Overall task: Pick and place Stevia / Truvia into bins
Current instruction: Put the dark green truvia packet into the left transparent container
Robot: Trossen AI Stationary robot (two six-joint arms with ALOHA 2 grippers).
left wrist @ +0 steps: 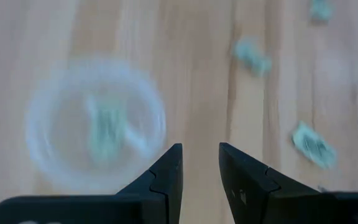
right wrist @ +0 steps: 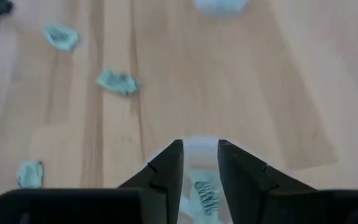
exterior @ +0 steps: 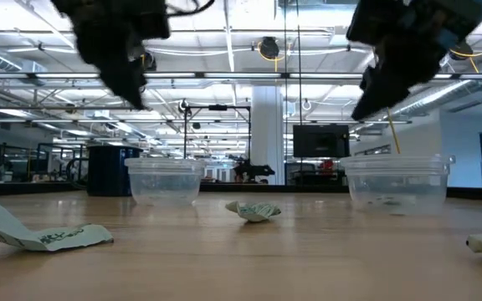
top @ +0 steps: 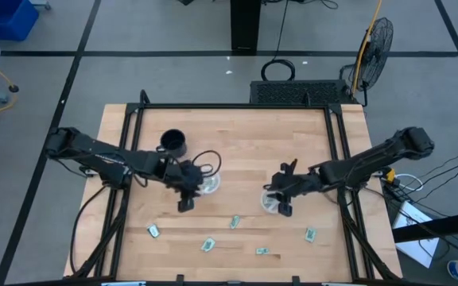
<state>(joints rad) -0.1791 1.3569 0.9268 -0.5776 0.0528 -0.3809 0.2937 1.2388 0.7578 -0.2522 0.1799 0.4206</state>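
Note:
The robot's left hand has to reach the loose Stevia packet and grip it by its edge (top: 153,230). The packet should then go into the clear cup (top: 210,183).
Two clear plastic cups stand on the wooden table: the left cup (top: 208,184) (left wrist: 95,134) holds a pale green packet (left wrist: 106,127), and the right cup (top: 270,203) (exterior: 396,180) holds a packet (right wrist: 207,196). My left gripper (top: 185,197) (left wrist: 201,165) hovers just beside the left cup, narrowly open and empty. My right gripper (top: 283,203) (right wrist: 199,163) hovers above the right cup's rim (right wrist: 197,146), narrowly open and empty. Several loose green and white packets lie flat near the table's front, among them three (top: 234,222) (top: 207,245) (top: 310,233).
A black mug (top: 173,143) stands behind the left gripper. More packets lie at the front left (top: 153,231) and front middle (top: 262,251). A black frame runs along the table's edges (top: 229,106). Bare wood lies between the cups and the far edge.

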